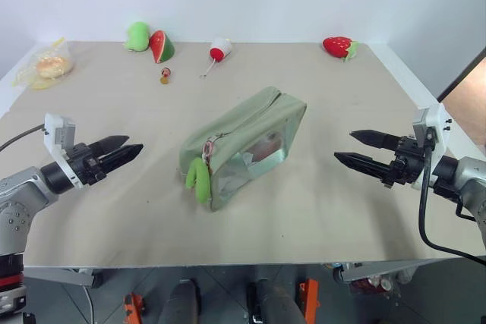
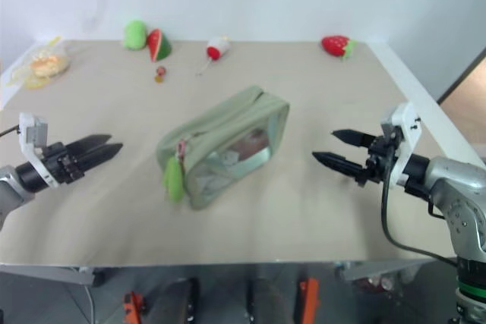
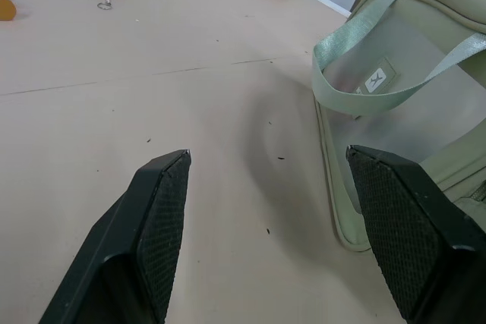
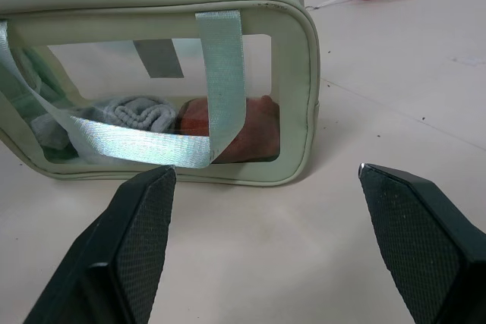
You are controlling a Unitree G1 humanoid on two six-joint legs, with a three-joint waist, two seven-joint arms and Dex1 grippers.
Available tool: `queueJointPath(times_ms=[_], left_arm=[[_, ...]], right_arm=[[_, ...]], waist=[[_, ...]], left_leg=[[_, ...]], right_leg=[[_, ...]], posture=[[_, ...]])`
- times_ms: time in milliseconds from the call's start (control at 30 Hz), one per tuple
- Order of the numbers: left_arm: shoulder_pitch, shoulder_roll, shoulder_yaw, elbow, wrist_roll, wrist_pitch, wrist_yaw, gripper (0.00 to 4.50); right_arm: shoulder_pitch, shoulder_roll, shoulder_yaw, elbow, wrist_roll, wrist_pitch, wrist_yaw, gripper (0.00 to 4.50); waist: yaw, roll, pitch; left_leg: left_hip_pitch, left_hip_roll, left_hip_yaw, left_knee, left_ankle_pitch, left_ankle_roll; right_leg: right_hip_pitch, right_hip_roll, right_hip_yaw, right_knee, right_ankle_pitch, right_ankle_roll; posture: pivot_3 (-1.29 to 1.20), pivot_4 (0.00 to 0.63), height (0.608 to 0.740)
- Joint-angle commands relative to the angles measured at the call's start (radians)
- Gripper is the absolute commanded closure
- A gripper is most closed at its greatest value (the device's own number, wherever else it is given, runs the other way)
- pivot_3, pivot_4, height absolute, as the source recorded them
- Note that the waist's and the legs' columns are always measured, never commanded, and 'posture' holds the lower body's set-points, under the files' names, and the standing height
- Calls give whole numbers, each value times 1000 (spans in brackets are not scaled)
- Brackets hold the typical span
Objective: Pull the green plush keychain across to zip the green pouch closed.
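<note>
The robot's right gripper will grab the pouch's upper fabric edge near the middle of the pouch's long side next. The pouch lies at a slant, and that grab will turn it straight before the keychain (image 1: pixel 199 178) is pulled to zip it closed.
The green pouch (image 1: pixel 250 130) lies at the table's middle, its clear window facing me and the right gripper. The green plush keychain (image 1: pixel 199 178) hangs at the pouch's near-left end, tied to the zipper pull. My left gripper (image 1: pixel 127 149) hovers open to the left of the pouch, fingers pointing toward it, with a gap of bare table between. My right gripper (image 1: pixel 351 147) hovers open to the right of the pouch, also apart from it. The right wrist view shows the pouch's window (image 4: pixel 163 104) and strap (image 4: pixel 224 73) ahead of the open fingers.
Along the table's far edge lie a green plush with a watermelon slice (image 1: pixel 150 40), a red-and-white plush (image 1: pixel 219 51), a strawberry plush (image 1: pixel 339 46) and a small figure (image 1: pixel 165 75). A plastic bag with food (image 1: pixel 45 66) sits at the far left corner.
</note>
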Motion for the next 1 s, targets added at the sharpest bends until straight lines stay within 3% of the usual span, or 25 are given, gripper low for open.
queueJointPath(times_ms=[33,200,400,667,1000], left_arm=[[24,5,9,-39,12,-34,-26,1112],[52,15,18,-75,1,-35,-57,1112],[-20,25,-1,-151,-55,14,-59,1112],[-166,48,-38,-238,-136,55,-105,1112],[-252,32,-108,-320,-193,87,-106,1112]], right_arm=[[-46,-9,13,-16,-10,-20,0,521],[-118,-10,62,28,-47,-46,11,521],[-269,-26,129,57,-93,-67,23,521],[-521,-60,337,41,-185,-158,228,521],[-731,58,589,189,-403,-386,403,521]], waist=[[0,0,0],[-1,0,0],[0,0,0],[-1,0,1],[-3,0,1]], left_leg=[[0,0,0,0,0,0],[1,1,2,0,0,0],[0,1,3,0,0,0],[0,1,4,0,-1,0],[0,1,5,0,-1,0]], right_leg=[[0,0,0,0,0,0],[-1,0,2,0,0,0],[-1,0,3,0,0,0],[-3,1,4,0,0,1],[-3,3,6,0,4,7]], posture=[[0,150,740],[0,150,740],[0,150,740],[0,150,740],[0,150,740]])
